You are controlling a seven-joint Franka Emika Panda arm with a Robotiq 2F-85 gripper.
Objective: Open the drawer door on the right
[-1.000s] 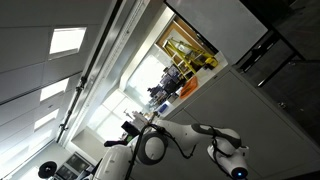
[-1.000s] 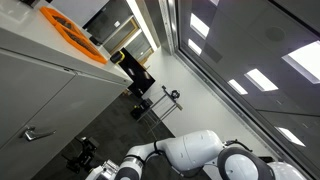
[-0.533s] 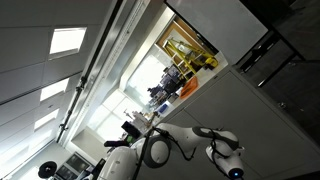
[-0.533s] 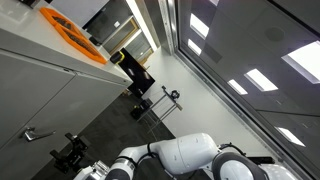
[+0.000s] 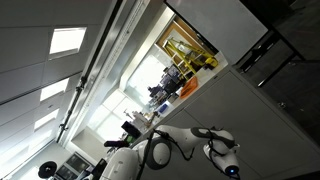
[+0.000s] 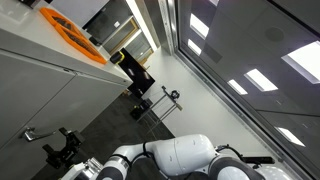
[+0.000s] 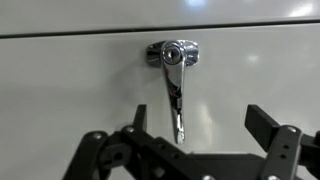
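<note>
My gripper needs to move about 2 cm down and about 2 cm outward before it closes on the chrome lever (image 7: 177, 104), because my open fingers stop short of it in an exterior view.
The white drawer door (image 7: 70, 90) fills the wrist view. It bears a chrome lever handle (image 7: 173, 60) that hangs down from a round base; no dark knob shows. My gripper (image 7: 200, 125) is open in front of the door, with the lever's tip still beyond its two dark fingers, nearer one finger and touching neither. In an exterior view the gripper (image 6: 60, 148) sits just beside the same handle (image 6: 30, 133) on the white cabinet front (image 6: 45, 95). The door is shut.
An orange object (image 6: 70, 33) lies on the counter above the cabinet. A black box (image 6: 132, 66) stands further along the counter. A tripod stand (image 6: 158, 103) is on the dark floor. The white arm (image 5: 165, 148) shows low in an exterior view.
The gripper has moved along the cabinet front toward the lever handle, and the arm has stretched after it. The door has not moved.
</note>
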